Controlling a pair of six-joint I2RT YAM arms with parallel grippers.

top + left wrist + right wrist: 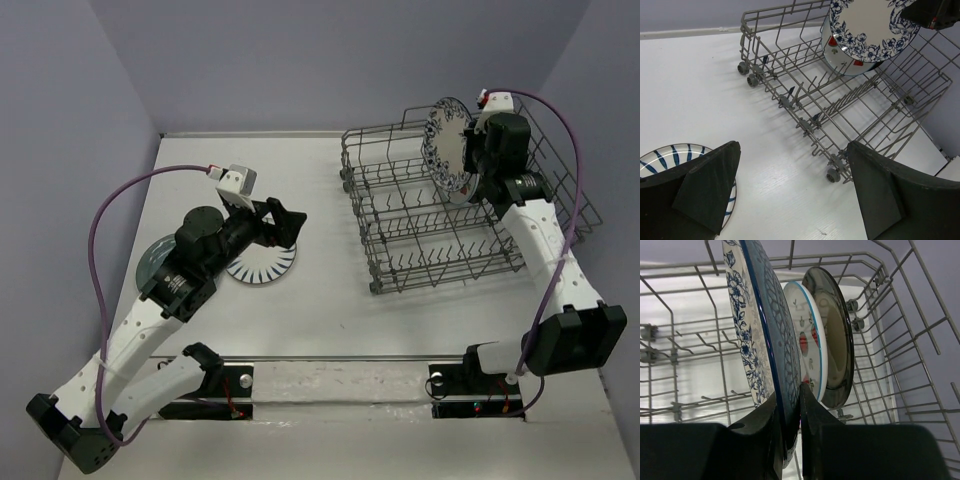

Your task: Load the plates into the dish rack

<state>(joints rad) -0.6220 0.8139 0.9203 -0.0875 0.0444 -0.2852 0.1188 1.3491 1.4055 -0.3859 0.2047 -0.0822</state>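
Observation:
My right gripper needs to lower the blue floral plate before letting go, because the blue floral plate's lower edge (455, 186) is still above the rack's wires.
My right gripper (478, 150) is shut on the rim of the blue floral plate (447, 148), holding it upright over the far end of the grey wire dish rack (400, 255). In the right wrist view the floral plate (747, 340) stands beside the strawberry plate (810, 347) and the brown-rimmed plate (837, 335), both upright in the rack. My left gripper (283, 226) is open and empty, over the blue-and-white striped plate (262, 266) lying flat on the table. The teal plate (150, 262) lies flat, mostly under the left arm.
The rack's near tine rows (805, 115) and small wheels (833, 175) show in the left wrist view. Purple walls (70, 120) close in the white table (330, 330) at left, back and right.

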